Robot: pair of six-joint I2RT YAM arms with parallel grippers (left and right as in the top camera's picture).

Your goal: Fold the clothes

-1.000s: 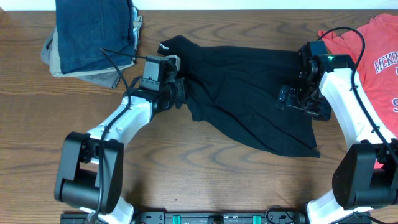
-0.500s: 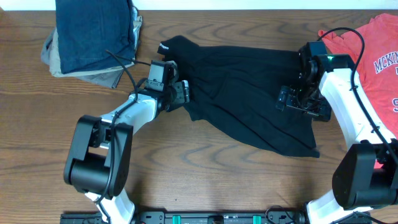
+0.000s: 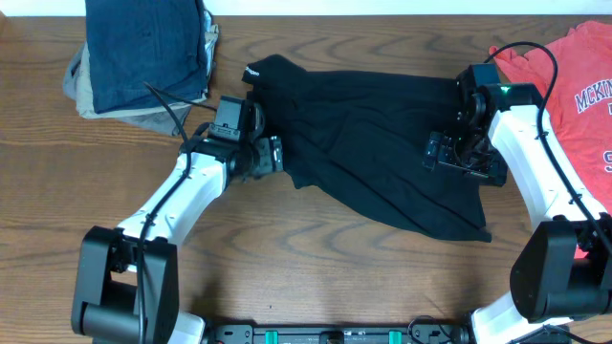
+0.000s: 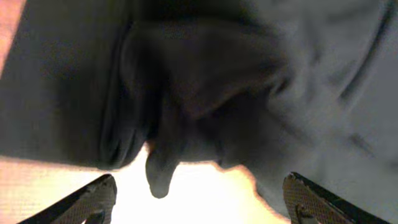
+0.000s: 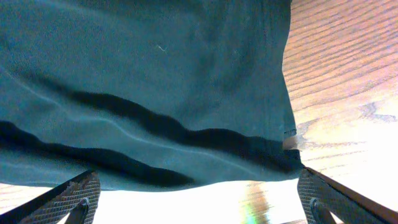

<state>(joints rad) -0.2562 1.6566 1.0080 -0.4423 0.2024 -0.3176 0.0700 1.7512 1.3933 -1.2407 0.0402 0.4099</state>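
Observation:
I will next grab the black T-shirt's hanging edge fold (image 4: 166, 158) with my left gripper to spread and fold the shirt, leaving its hem to my right gripper.
A large black T-shirt (image 3: 373, 143) lies rumpled across the middle of the wooden table, and a small white mark shows near its top-left corner. My left gripper (image 3: 269, 153) sits at the shirt's left edge. In the left wrist view it (image 4: 202, 208) is open, with a hanging fold of black cloth (image 4: 158, 177) just ahead of the gap and nothing between the fingers. My right gripper (image 3: 466, 162) hovers over the shirt's right side. The right wrist view shows it (image 5: 199, 210) open too, just short of the shirt's hem (image 5: 186, 155). A coral-red T-shirt (image 3: 583, 96) lies at the far right.
A pile of folded clothes (image 3: 143, 53) with blue denim on top sits at the back left corner. Bare wood (image 3: 316, 258) runs along the front of the table (image 3: 57, 191).
My left gripper has gone from shut to open and let go of the black shirt's left edge, then shifted slightly back to the left. The right arm has not moved.

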